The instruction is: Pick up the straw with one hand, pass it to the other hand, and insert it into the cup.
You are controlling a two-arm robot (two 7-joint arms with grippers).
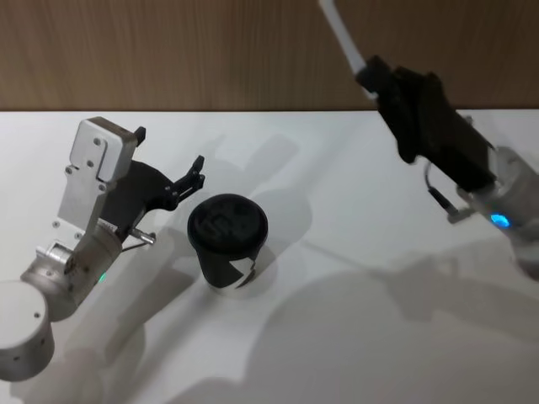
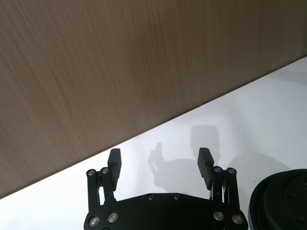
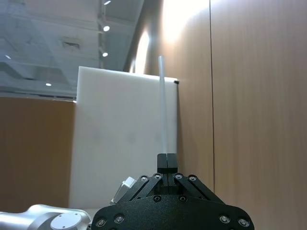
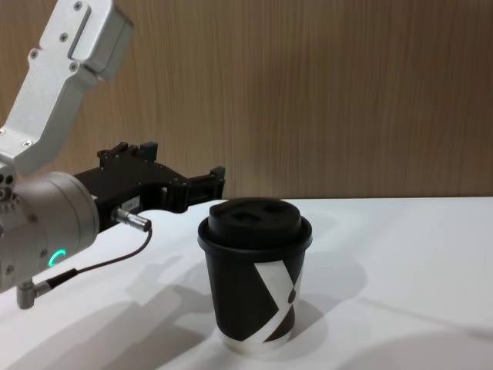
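Note:
My left gripper will next grab the straw's length beyond my right gripper's closed fingertips, which cover the straw's lower end.
The black cup [image 1: 227, 242] with its domed lid stands upright on the white table [image 1: 337, 337]; the chest view shows its white crossed-band mark [image 4: 254, 285], and its lid edge [image 2: 283, 201] appears beside my left gripper. My left gripper [image 1: 168, 164] hovers open just left of the cup, its fingers [image 2: 115, 165] spread with nothing between them. My right gripper [image 1: 370, 76] is raised high at the upper right, shut on the white straw [image 1: 341, 32]. Past the closed fingers, the straw [image 3: 163, 110] sticks out straight.
A wood-panelled wall [image 1: 168, 50] runs along the table's far edge. The table surface to the right of and in front of the cup is bare white.

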